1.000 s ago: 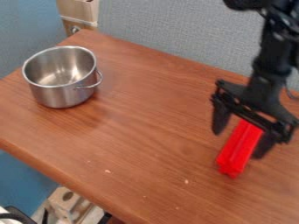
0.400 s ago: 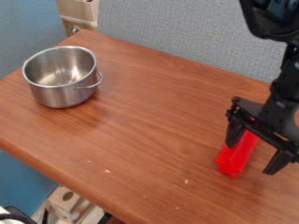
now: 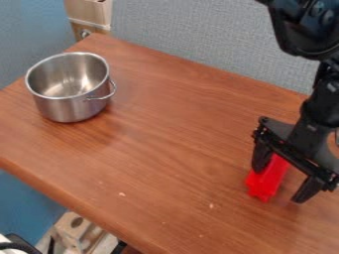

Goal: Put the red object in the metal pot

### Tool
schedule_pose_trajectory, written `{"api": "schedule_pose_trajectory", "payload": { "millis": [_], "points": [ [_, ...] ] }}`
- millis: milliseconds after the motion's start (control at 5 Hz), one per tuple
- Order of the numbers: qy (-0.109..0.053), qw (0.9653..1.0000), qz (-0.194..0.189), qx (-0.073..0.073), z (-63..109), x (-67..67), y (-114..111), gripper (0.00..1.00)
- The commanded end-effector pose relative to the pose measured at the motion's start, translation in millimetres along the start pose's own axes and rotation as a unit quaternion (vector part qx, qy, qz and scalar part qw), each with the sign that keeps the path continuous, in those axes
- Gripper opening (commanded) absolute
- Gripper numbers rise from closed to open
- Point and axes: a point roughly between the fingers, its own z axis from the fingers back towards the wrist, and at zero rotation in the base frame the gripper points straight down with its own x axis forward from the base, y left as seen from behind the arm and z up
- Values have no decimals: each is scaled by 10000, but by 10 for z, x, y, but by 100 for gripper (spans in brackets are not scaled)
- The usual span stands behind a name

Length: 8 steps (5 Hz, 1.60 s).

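Observation:
I need to put the red object in the metal pot [image 3: 69, 85], so my gripper should next grab the ridged bar around its middle [image 3: 275, 167].
The red object [image 3: 269, 179] is a bright red ridged bar lying on the wooden table [image 3: 159, 149] at the right, well back from its front edge. My black gripper [image 3: 286, 177] points straight down over it, open, with one finger on each side of the bar's upper part. Its fingertips reach close to the tabletop. The bar's lower end sticks out toward the camera. The metal pot [image 3: 69, 85], shiny and empty, stands far off at the table's left end.
A beige box-like object [image 3: 90, 14] stands behind the table at the upper left. A blue-grey wall runs behind the table. The table's front edge falls away at the lower left, where clutter [image 3: 73, 238] lies on the floor.
The gripper has dropped lower and shifted slightly right, so its open fingers now straddle the red bar near the tabletop. The bar and pot have not moved.

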Motion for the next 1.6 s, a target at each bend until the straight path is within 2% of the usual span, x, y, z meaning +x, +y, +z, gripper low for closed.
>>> {"api": "schedule_pose_trajectory", "payload": {
  "millis": [0, 200, 600, 1400],
  "points": [
    [-184, 9998, 67, 9, 38, 55, 60, 100],
    [-211, 9997, 91, 34, 4, 67, 83, 0],
    [-271, 9995, 161, 15, -64, 82, 131, 0],
    [-260, 9994, 215, -59, -261, 71, 165, 0]
  ]
}}
